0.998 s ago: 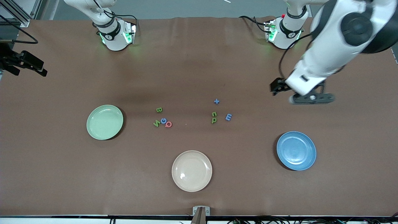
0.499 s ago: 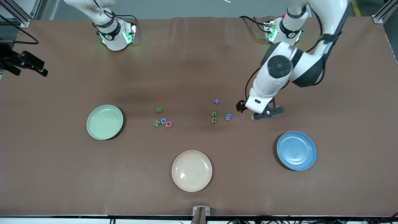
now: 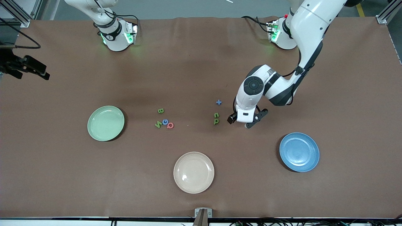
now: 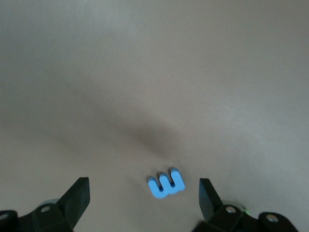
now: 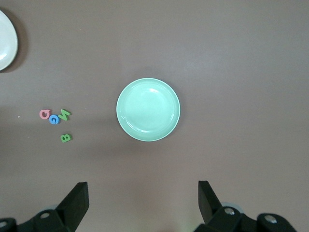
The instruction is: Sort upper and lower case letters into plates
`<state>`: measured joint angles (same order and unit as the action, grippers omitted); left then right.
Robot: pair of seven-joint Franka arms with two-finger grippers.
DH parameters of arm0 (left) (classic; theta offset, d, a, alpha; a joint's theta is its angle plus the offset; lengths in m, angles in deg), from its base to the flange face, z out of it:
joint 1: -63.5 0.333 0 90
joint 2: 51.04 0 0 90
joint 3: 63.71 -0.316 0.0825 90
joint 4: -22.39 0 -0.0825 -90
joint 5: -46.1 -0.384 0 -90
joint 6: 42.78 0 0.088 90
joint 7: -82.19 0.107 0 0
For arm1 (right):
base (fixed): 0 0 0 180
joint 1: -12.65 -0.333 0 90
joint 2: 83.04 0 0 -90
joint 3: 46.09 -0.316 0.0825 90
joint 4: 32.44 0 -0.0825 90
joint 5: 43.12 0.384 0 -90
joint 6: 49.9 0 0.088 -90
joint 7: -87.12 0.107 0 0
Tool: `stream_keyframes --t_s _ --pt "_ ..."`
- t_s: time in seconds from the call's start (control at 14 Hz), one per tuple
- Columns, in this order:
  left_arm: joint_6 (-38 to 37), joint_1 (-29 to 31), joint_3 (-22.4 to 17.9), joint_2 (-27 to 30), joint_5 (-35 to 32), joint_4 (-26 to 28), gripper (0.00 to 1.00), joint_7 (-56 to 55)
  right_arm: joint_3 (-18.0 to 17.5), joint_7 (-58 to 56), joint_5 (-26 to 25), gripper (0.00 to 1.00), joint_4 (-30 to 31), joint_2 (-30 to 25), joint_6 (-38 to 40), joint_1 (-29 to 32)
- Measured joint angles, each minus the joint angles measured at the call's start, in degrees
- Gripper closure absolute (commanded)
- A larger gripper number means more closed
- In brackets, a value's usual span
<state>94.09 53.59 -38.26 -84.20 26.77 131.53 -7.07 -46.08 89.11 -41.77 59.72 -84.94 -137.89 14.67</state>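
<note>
My left gripper's fingers are still above the blue letter m, so closing on it now would miss. They go lower first, as the next move.
My left gripper (image 3: pixel 244 121) hangs low over the table, open, astride a small blue letter m (image 4: pixel 166 183) that lies flat between its fingers (image 4: pixel 79 193), touching neither. In the front view the hand hides that letter. Beside it lie two green letters (image 3: pixel 216 118) and a blue plus piece (image 3: pixel 219 102). Toward the right arm's end sit a green B (image 3: pixel 160 110), a green N (image 3: pixel 158 124), a blue G (image 3: pixel 165 121) and a red Q (image 3: pixel 170 125). The mint plate (image 3: pixel 105 123) and the blue plate (image 3: pixel 299 152) are empty. My right gripper (image 5: pixel 143 193) waits high, open, near the mint plate (image 5: pixel 148 109).
A cream plate (image 3: pixel 193 172), also empty, sits nearest the front camera, between the other two plates. My black right gripper, with a cable (image 3: pixel 26 67), shows at the right arm's end of the table. Both arm bases (image 3: pixel 117 36) stand along the table's farthest edge.
My left arm has swung in from its own end of the table and come down over the blue m, which its hand now covers in the front view. The right arm has barely moved.
</note>
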Motion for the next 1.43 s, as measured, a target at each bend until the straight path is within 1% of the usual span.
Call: stream_keyframes --t_s 0.21,0.36,0.5,0.64,0.71,0.93,1.07,1.14,1.21,1.43 --pt "0.4 -1.8 0.0 -2.4 -3.9 -1.0 0.08 -11.1 0.0 0.0 0.0 0.0 0.1 7.4 -3.1 0.1" --pt "0.8 -2.9 0.0 -3.5 -5.3 -1.8 0.12 -16.5 -0.1 1.3 0.1 0.0 0.2 10.6 -5.0 -0.3" --pt "2.4 -3.2 0.0 -4.6 -6.5 -2.1 0.13 -20.4 -0.3 10.4 0.7 0.0 1.5 11.3 -7.8 -1.8" --pt "3.6 -3.2 -0.1 -5.5 -6.8 -2.3 0.15 -21.7 -0.5 22.3 1.9 0.0 4.1 11.8 -12.3 -4.6" --pt "3.8 -3.2 -0.1 -5.8 -6.8 -2.5 0.18 -21.8 -0.7 26.5 2.1 0.0 5.4 12.5 -14.7 -6.1" --pt "4.0 -3.2 -0.2 -6.4 -6.8 -2.8 0.27 -21.9 -0.9 34.3 4.1 0.0 10.2 15.3 -24.9 -10.3" --pt "4.0 -3.2 -0.3 -6.5 -6.8 -2.9 0.42 -21.9 -0.9 35.7 6.0 0.0 14.4 17.0 -32.3 -12.2" --pt "4.0 -3.2 -0.4 -6.6 -6.9 -2.9 0.56 -21.9 -0.9 36.3 6.4 0.0 15.8 18.1 -34.7 -13.4" --pt "4.0 -3.1 -0.5 -6.7 -7.1 -2.9 0.68 -21.9 -0.9 37.9 6.5 0.01 16.6 19.5 -36.9 -14.9" --pt "4.1 -2.9 -0.5 -6.8 -7.6 -3.7 0.96 -21.9 -0.9 41.2 6.5 0.03 17.0 24.6 -43.5 -19.5"
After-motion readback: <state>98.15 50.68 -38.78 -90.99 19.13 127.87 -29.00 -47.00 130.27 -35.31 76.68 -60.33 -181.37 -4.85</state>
